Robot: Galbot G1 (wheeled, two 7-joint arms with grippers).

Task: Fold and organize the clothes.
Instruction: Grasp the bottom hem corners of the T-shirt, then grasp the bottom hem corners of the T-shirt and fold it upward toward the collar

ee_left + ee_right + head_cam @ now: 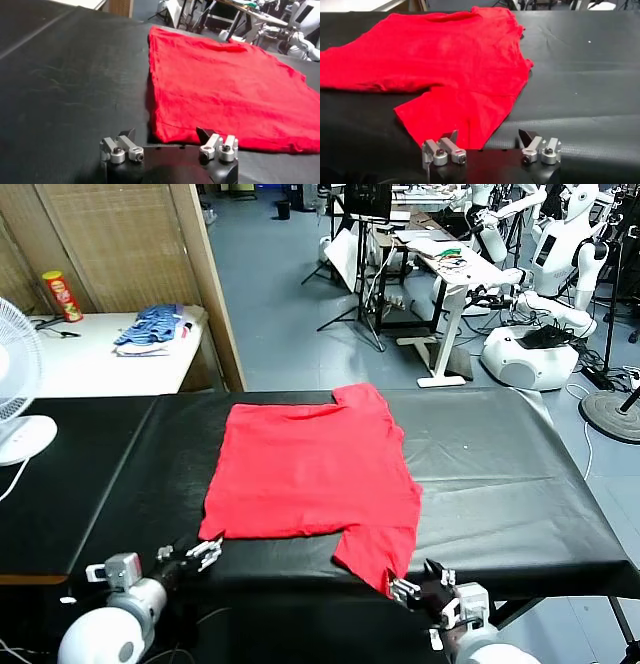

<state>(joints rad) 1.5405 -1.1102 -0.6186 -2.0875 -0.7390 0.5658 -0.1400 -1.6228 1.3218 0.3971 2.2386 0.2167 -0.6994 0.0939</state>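
Note:
My right gripper is to pick up the red T-shirt's sleeve by its hem (pixel 360 574) next, to fold that sleeve over its body (pixel 305 469).
The red T-shirt (pixel 310 469) lies spread flat on the black table (pixel 500 484), plain side up. One sleeve points to the far edge and the other sleeve (pixel 380 549) reaches the front edge. My left gripper (pixel 205 552) is at the shirt's near left corner. It is open, and in the left wrist view that corner of the shirt (pixel 225 85) lies just beyond the left gripper (pixel 166 132). My right gripper (pixel 410 584) is open at the front edge. In the right wrist view the right gripper (pixel 487 134) faces the near sleeve's hem of the shirt (pixel 450 60). Neither gripper holds anything.
A white fan (pixel 15 384) stands at the table's left end. Behind it, a white side table (pixel 80 359) holds a pile of blue striped clothes (pixel 150 329) and a can (pixel 62 294). A wooden screen (pixel 215 284) stands behind. Other robots (pixel 545 294) and desks are beyond.

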